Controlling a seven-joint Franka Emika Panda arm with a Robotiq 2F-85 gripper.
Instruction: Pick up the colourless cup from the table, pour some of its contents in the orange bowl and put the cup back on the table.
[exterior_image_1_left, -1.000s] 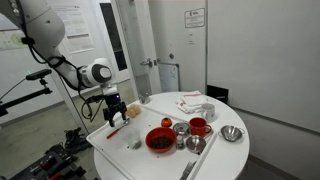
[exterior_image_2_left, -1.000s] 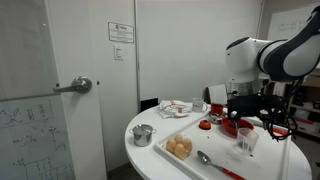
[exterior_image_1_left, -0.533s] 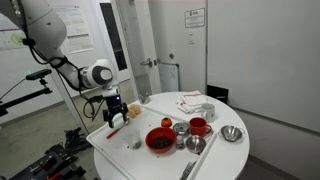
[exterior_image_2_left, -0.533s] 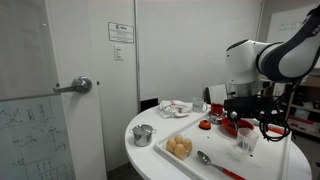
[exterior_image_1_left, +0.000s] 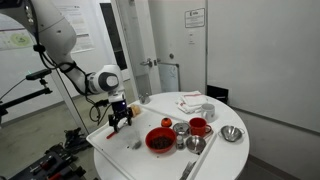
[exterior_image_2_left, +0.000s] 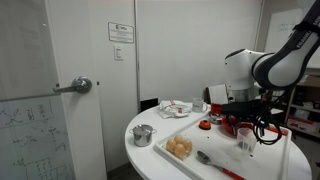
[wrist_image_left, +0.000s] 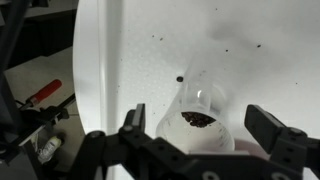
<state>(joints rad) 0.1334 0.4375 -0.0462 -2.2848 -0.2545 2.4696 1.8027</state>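
Note:
I need to lower my gripper before I close it on the cup. My gripper is above the cup in an exterior view, and the cup's sides are still uncovered.
The colourless cup is a small clear tumbler with dark bits in its bottom. It stands upright in the white rectangular tray, and shows in both exterior views. My gripper is open, with one finger on each side of the cup and not touching it. In both exterior views my gripper hangs a little above the cup. The orange-red bowl with dark contents sits beside the cup, and its rim shows behind my gripper.
A red mug, shiny metal cups, a metal bowl and a spoon stand on the table. A carton of brown eggs sits near its front edge. The tray's raised rim runs beside the cup.
My gripper has come down and slightly sideways toward the cup. The cup and the dishes have not moved.

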